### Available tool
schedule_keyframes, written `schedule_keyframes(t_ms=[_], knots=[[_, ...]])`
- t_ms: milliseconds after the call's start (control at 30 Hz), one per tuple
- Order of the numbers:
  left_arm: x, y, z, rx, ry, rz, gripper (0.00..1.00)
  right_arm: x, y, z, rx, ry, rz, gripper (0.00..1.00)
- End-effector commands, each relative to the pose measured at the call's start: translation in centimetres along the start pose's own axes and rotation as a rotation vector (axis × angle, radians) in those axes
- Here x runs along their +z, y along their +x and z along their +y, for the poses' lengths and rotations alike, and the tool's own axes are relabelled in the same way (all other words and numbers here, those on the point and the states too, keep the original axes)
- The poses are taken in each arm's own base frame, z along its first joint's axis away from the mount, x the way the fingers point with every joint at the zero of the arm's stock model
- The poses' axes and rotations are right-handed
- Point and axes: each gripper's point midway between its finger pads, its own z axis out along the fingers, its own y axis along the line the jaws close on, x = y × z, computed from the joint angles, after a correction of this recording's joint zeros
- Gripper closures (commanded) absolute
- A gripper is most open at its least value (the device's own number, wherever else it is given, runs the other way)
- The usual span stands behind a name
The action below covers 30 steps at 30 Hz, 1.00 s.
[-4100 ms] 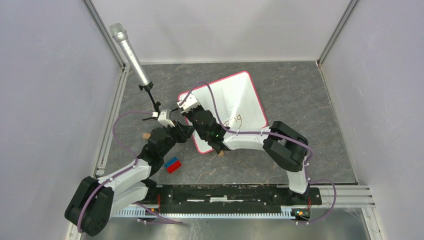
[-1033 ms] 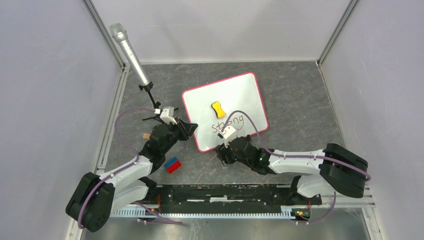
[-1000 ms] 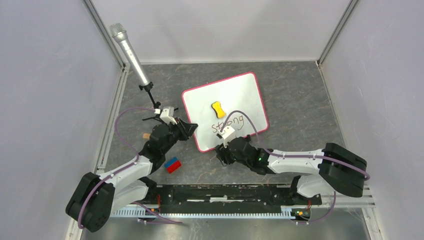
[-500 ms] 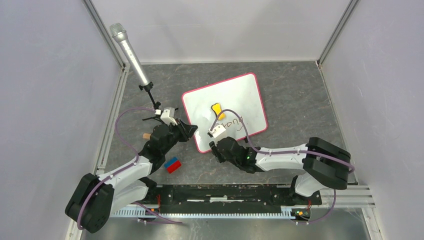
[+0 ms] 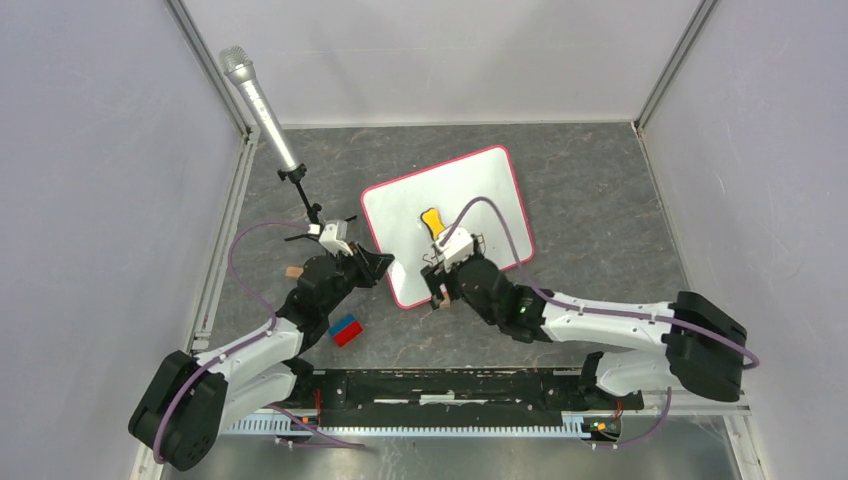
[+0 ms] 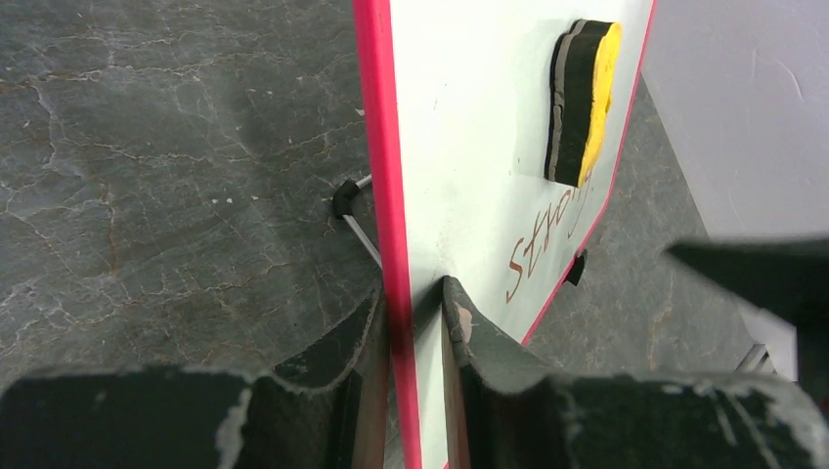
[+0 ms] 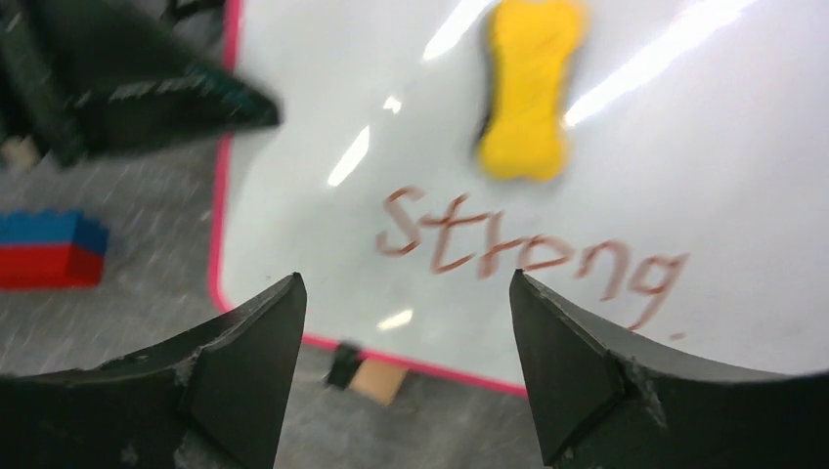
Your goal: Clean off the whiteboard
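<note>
The right gripper reaches the yellow bone-shaped eraser next and grabs it across its narrow middle, so its black bottom stays free to erase the whiteboard [image 5: 480, 190].
The whiteboard [image 5: 480, 190], white with a thin pink frame, lies at the table's middle and bears the red word "Strong" [image 7: 528, 249]. A yellow bone-shaped eraser [image 5: 431, 219] with a black underside rests on the board just above that word. My left gripper [image 6: 411, 313] is shut on the board's near-left edge, one finger on each face of the frame. My right gripper [image 7: 406, 288] hovers over the board's near edge below the writing, open, with nothing between its fingers. In the top view the right wrist [image 5: 455, 250] hides most of the writing.
A silver microphone [image 5: 262, 100] on a small black stand leans at the back left. A blue and red brick [image 5: 346, 329] lies near the left arm. A small tan block [image 7: 379, 379] sits under the board's near edge. Enclosure walls stand on three sides.
My right gripper has moved down from the board's far left corner to its near edge and has opened wide. The board has turned slightly. My left gripper keeps its hold.
</note>
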Motion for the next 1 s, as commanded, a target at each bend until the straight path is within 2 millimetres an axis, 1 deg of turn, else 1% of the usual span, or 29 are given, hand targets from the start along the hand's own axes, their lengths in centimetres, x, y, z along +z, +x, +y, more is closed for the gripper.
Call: schedule_keyframes(t_ms=[0,67,100,200,300,367,433,500,633,767,800,867,900,933,967], knots=[[-0.2,0.3,1.1,0.028,-0.026,-0.022,0.98,0.5,-4.6,-6.5,-0.065,0.152,-0.123,0.18],[-0.3,0.4,1.3,0.034,-0.029,-0.021,0.98,1.2,-5.8,-7.6,-0.055,0.135,-0.156,0.19],[-0.3,0.5,1.3,0.035,-0.028,-0.020,0.98,1.5,-6.6,-7.7,-0.087,0.113,-0.178,0.19],[-0.2,0.5,1.3,0.038,-0.027,-0.023,0.98,3.1,-8.0,-7.0,-0.164,0.072,-0.195,0.21],[-0.4,0.5,1.3,0.039,-0.022,-0.030,0.98,5.0,-9.0,-6.5,-0.197,0.072,-0.177,0.24],[-0.5,0.4,1.3,0.038,-0.018,-0.037,0.98,5.8,-9.3,-6.7,-0.191,0.097,-0.170,0.32],[-0.7,0.4,1.2,0.039,-0.012,-0.043,0.98,6.3,-9.5,-7.0,-0.183,0.123,-0.168,0.33],[-0.8,0.3,1.1,0.039,-0.010,-0.047,0.98,6.8,-9.5,-7.3,-0.173,0.152,-0.168,0.34],[-0.8,0.3,1.2,0.038,-0.010,-0.048,0.98,8.0,-8.9,-7.1,-0.176,0.158,-0.142,0.38],[-0.6,0.4,1.2,0.038,-0.016,-0.039,0.98,8.7,-8.2,-7.0,-0.174,0.161,-0.132,0.45],[-0.5,0.5,1.3,0.039,-0.018,-0.037,0.98,8.8,-8.0,-6.9,-0.177,0.156,-0.127,0.48],[-0.4,0.5,1.3,0.039,-0.019,-0.035,0.98,8.8,-7.6,-7.2,-0.173,0.169,-0.123,0.58],[-0.5,0.5,1.3,0.038,-0.019,-0.035,0.98,8.5,-7.0,-7.5,-0.166,0.187,-0.119,0.65],[-0.5,0.5,1.4,0.037,-0.020,-0.035,0.98,8.1,-6.3,-8.0,-0.157,0.207,-0.121,0.70],[-0.5,0.5,1.3,0.037,-0.018,-0.037,0.98,7.6,-5.9,-8.6,-0.145,0.238,-0.130,0.72]])
